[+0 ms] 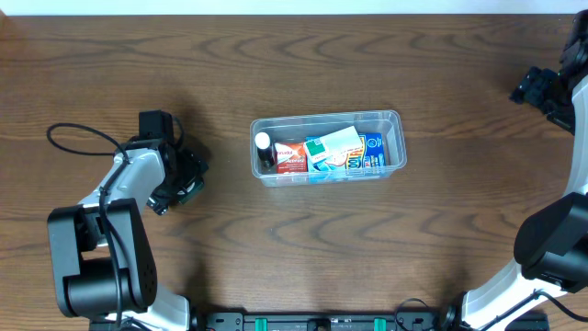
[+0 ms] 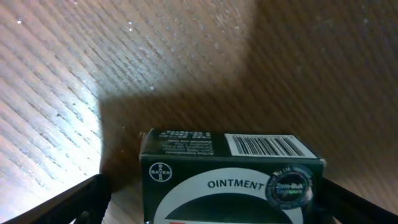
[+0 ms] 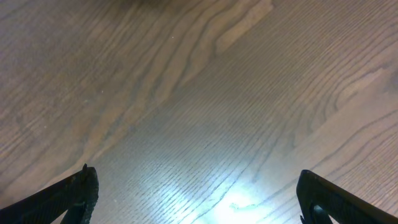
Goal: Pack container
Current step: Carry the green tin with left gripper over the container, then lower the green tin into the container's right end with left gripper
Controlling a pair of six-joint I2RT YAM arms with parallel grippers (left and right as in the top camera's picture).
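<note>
The robot's left gripper needs to close on the dark green ointment box [image 1: 188,192] [image 2: 230,180] now: both ends of the box are in the gap between the fingers, so closing now would hold it.
The clear plastic container [image 1: 326,118] stands at the table's middle. It holds a small white-capped bottle [image 1: 264,142], a red box [image 1: 290,159], a green-and-white box [image 1: 331,145] and a blue box [image 1: 369,151]. My left gripper [image 1: 181,181] is left of the container, low over the table. In the left wrist view its fingers [image 2: 211,205] are open on either side of a dark green ointment box [image 2: 230,180], with a gap showing on the left side. My right gripper [image 1: 542,87] is at the far right edge, open and empty over bare wood [image 3: 198,199].
The wooden table [image 1: 303,248] surrounds the container. The left arm's base [image 1: 96,267] and the right arm's base [image 1: 551,248] stand at the front corners. A black cable [image 1: 78,133] loops near the left arm.
</note>
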